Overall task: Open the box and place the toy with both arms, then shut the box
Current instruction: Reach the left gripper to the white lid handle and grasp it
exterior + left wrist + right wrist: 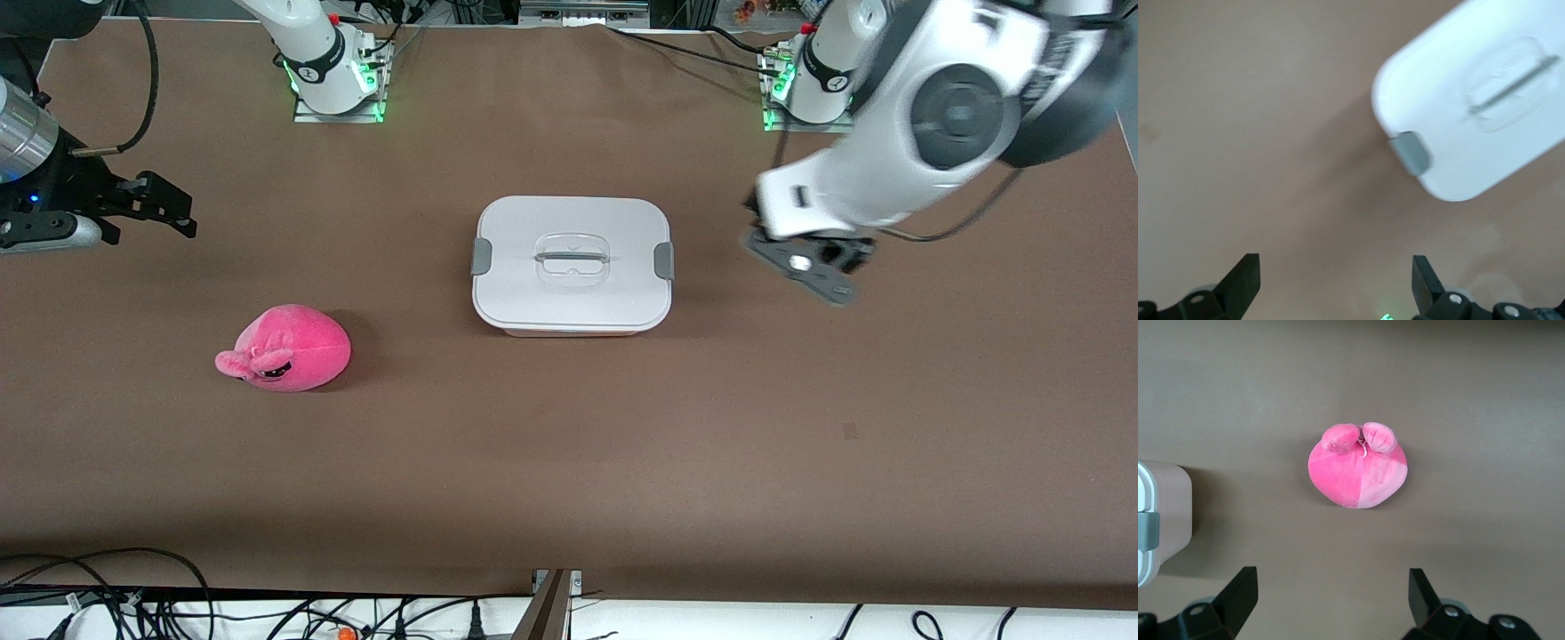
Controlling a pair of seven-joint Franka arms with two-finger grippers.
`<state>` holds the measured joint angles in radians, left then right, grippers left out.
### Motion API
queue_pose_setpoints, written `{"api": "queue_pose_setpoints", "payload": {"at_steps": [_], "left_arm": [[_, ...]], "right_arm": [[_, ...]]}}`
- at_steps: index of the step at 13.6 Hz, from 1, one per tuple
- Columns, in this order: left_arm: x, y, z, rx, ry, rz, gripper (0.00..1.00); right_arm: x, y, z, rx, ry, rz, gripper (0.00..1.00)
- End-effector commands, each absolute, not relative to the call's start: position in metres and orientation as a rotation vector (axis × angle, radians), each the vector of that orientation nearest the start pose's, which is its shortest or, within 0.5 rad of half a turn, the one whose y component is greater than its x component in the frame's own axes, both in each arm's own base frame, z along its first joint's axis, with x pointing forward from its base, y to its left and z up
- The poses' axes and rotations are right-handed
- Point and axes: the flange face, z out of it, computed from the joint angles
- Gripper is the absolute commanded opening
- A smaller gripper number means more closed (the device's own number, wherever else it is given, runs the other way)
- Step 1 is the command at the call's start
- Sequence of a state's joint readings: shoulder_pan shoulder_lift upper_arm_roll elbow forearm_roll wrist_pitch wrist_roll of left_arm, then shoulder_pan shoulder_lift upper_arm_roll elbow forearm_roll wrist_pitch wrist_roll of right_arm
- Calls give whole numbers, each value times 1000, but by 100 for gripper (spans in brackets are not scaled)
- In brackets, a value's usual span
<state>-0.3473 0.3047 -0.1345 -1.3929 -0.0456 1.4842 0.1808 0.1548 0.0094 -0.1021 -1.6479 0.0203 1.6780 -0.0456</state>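
The robot's left gripper will grab the white lid by its handle next, to open the box for the toy.
The box stands mid-table with its white lid on, a grey clip at each end and a grey handle in the middle. In the left wrist view the box and one clip show ahead of my left gripper. The left gripper hangs open and empty over bare table beside the box, toward the left arm's end. The pink toy lies on the table nearer the front camera, toward the right arm's end. My right gripper hovers open and empty there, with the toy ahead of it.
Brown table cloth covers the whole surface. The arm bases stand at the table edge farthest from the front camera. Cables hang below the table's front edge.
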Motion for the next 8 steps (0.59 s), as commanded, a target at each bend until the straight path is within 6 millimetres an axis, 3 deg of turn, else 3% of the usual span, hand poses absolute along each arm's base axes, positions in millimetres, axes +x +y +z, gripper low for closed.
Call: {"api": "queue_pose_setpoints", "payload": {"at_steps": [1, 4, 6, 8], "left_arm": [[529, -365, 508, -2924, 1247, 319, 100], [503, -435, 469, -2785, 1531, 268, 100], [490, -472, 447, -2691, 1651, 185, 100], [463, -507, 431, -2476, 1782, 114, 100]], "right_arm": [[563, 31, 598, -3123, -168, -27, 100], [563, 33, 598, -3122, -178, -26, 100], [563, 34, 598, -3122, -180, -26, 100], [563, 35, 598, -3122, -183, -26, 100]]}}
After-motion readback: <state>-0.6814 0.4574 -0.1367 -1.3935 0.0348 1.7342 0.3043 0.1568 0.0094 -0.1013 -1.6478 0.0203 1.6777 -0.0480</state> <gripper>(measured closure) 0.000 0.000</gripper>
